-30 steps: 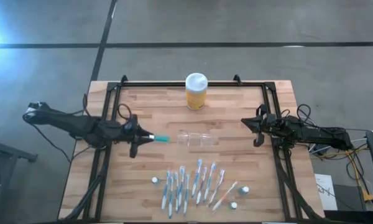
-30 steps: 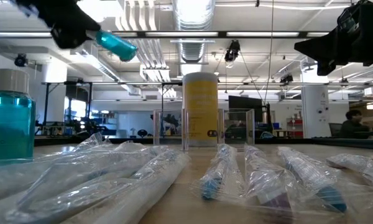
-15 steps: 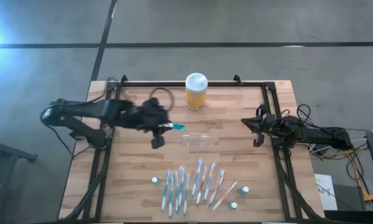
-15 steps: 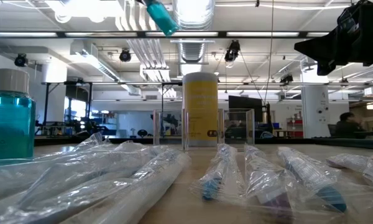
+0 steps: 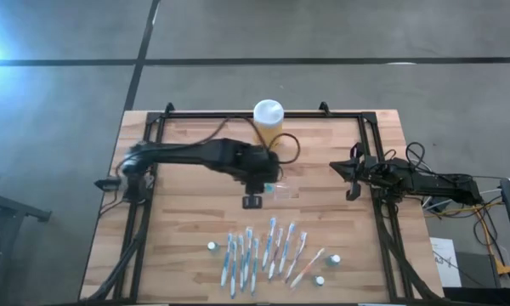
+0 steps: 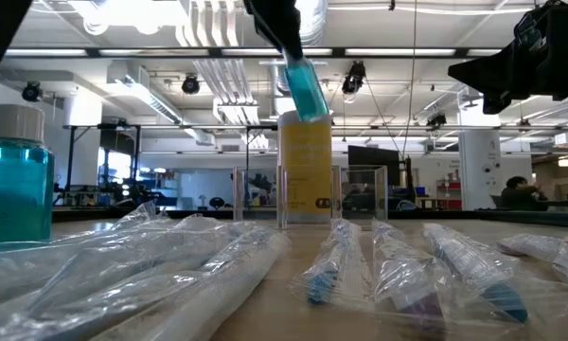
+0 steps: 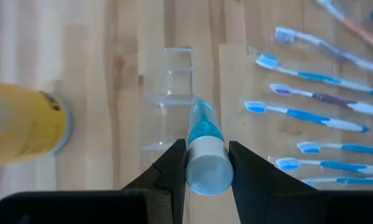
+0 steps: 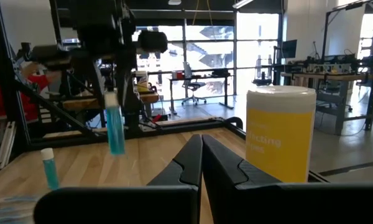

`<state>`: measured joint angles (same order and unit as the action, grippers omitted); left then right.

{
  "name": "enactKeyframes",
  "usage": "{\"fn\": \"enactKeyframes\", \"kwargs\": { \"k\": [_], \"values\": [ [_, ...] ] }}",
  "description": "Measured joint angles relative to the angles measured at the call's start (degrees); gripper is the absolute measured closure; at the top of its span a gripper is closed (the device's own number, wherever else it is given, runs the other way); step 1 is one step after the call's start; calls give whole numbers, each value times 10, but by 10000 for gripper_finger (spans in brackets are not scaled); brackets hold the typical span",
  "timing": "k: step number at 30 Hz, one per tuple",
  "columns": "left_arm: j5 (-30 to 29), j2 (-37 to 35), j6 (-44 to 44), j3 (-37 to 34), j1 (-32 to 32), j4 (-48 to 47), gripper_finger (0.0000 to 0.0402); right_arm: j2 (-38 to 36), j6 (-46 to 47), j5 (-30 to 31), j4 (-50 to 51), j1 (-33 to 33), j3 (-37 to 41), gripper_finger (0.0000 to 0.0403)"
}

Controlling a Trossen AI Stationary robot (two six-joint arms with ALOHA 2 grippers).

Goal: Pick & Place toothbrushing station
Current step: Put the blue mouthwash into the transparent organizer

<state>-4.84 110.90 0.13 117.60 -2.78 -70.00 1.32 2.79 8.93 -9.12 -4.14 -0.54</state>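
Observation:
The mouthwash bottle's teal end hangs above the see-through organizer (image 5: 285,191) and would fall if my left gripper opened, so it is too early to release; lowering the bottle comes next.
The see-through toothbrushing station (image 5: 285,191) stands on the wooden table near its middle, in front of the yellow jar with a white lid (image 5: 269,124); it also shows in the left wrist view (image 7: 168,99) and the low view (image 6: 362,197). My left gripper (image 5: 266,182) is over the station, shut on a teal mouthwash bottle with a white cap (image 7: 204,140). The mouthwash bottle hangs above the station in the low view (image 6: 305,87). My right gripper (image 5: 352,177) is shut and empty at the table's right rail. My left gripper pinches the mouthwash bottle's white cap end (image 7: 206,167) between its two fingers. The fingers come from above, pointing down, and the mouthwash bottle runs on along them. The mouthwash bottle hangs below the fingers, slightly tilted, teal end (image 6: 312,106) down, clear of the table and above the station.
Several wrapped toothbrushes (image 5: 263,251) lie in a row near the table's front edge, with small bottles (image 5: 212,246) (image 5: 334,258) beside them. A blue bottle (image 6: 14,180) stands close to the low camera. Black rails (image 5: 144,204) run along the table's left and right sides.
My left gripper has swung from the table's left side toward the middle, rising and then coming down over the station. It has tipped from level to pointing down. The teal mouthwash bottle has gone with it and now hangs nearly upright above the station.

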Motion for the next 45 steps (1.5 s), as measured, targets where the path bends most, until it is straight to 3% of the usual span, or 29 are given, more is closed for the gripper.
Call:
{"fn": "enactKeyframes", "kwargs": {
  "k": [12,45],
  "values": [
    [1,129,48,95,20,-78,304,0,3,0,4,0,0,394],
    [9,188,64,86,36,-61,304,0,2,1,4,0,0,394]
  ]
}}
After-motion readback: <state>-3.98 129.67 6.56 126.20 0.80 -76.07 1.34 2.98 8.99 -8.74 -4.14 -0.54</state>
